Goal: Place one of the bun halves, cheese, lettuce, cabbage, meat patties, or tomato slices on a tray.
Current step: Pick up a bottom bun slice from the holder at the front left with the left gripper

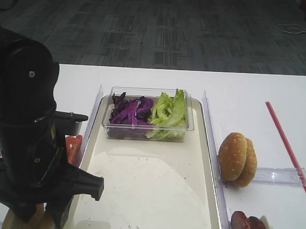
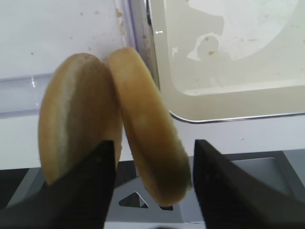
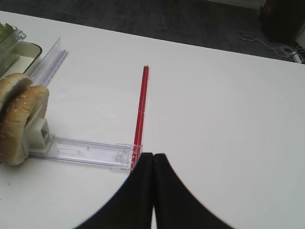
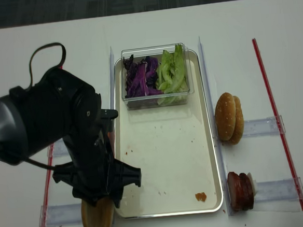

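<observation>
I need to put the pale bun half on the tray (image 4: 165, 159), so next my left gripper should hold it by its rounded rim (image 4: 106, 214).
Two bun halves (image 2: 143, 138) stand on edge in a grey holder off the tray's (image 2: 228, 100) near-left corner. My left gripper (image 2: 153, 143) is open, its fingers (image 2: 95, 186) on either side of the right-hand half, with a gap at the left finger. From above, the left arm (image 4: 75, 145) covers only the far ends of the bun halves (image 4: 96, 217). The tray (image 4: 165, 159) carries a clear box of cabbage (image 4: 141, 75) and lettuce (image 4: 172, 70). Meat patties (image 4: 240, 191) stand right of the tray. Tomato slices (image 1: 73, 146) peek out behind the arm. No cheese shows. My right gripper (image 3: 153, 155) is shut and holds nothing.
Two sesame buns (image 4: 229, 117) stand in a clear rail right of the tray. A red strip (image 4: 270, 100) runs along the table's right side, just ahead of the right gripper. An orange crumb (image 4: 200, 197) lies on the tray's near right.
</observation>
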Available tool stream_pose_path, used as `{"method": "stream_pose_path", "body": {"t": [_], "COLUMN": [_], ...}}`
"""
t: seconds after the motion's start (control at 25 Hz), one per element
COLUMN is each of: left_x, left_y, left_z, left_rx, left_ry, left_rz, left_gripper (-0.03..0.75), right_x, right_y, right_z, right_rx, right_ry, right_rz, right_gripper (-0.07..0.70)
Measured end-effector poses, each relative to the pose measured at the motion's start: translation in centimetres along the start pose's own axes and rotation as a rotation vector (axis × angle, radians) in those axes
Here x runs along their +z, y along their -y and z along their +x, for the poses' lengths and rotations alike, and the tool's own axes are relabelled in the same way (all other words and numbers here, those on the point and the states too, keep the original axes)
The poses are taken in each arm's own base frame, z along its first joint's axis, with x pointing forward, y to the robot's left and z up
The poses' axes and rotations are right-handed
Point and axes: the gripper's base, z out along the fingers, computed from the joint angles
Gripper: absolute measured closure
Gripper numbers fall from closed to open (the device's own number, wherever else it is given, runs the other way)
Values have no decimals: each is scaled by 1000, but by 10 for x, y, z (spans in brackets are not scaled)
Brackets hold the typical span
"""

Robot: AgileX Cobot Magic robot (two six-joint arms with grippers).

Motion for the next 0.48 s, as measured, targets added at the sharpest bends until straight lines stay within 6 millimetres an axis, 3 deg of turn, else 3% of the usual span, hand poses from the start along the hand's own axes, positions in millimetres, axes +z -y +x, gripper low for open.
{"method": "stream_pose_path", "body": {"t": [0.2, 0.48], "left_x": [0, 5], "left_y": [0, 1], "left_z": [0, -2], "left_rx": [0, 0], "left_ry": [2, -14], "left_rz": [1, -11], "left_gripper": [414, 426], "right_x": [0, 0], "right_y": [0, 0], "right_z": [0, 0], "right_rx": [0, 0], "right_ry": [0, 0], "right_rz": [0, 0], "right_gripper": [498, 498]}}
